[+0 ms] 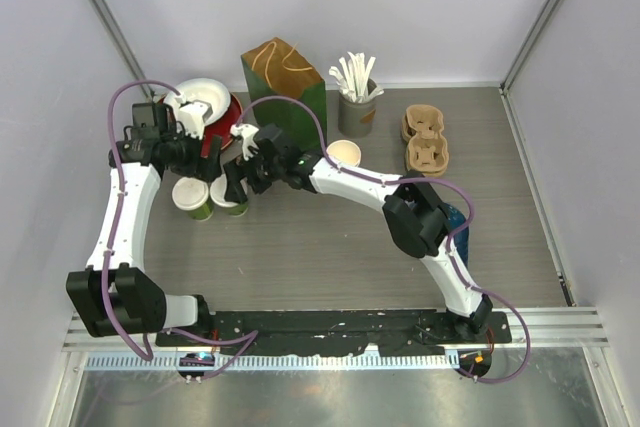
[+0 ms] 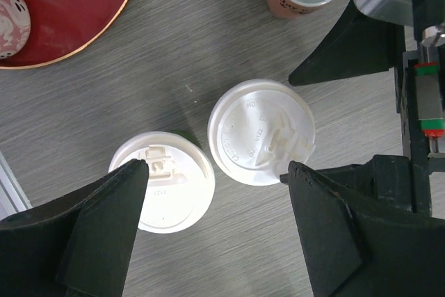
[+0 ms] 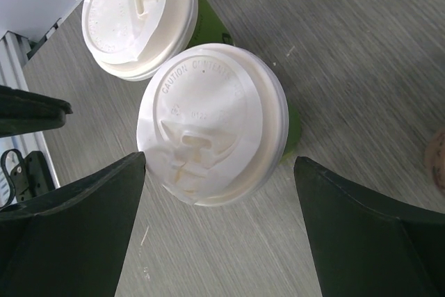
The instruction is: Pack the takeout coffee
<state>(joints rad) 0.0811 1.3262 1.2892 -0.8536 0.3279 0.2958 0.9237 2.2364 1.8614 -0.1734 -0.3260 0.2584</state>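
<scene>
The green paper bag needs a free opening for the lidded cups, so my right gripper should grab the bag by its top edge next.
Two green paper cups with white lids stand side by side on the table, the left cup and the right cup. My left gripper is open above and just behind them; in its wrist view the left lid and the right lid lie just beyond its spread fingers. My right gripper is open and hovers over the right cup. In its wrist view that lid sits just beyond the fingertips, apart from them, with the other lid beyond it.
A red plate holding a white bowl, a green paper bag and a holder of white stirrers stand at the back. An open pinkish patterned cup is behind the right arm. Cardboard cup carriers lie at the back right.
</scene>
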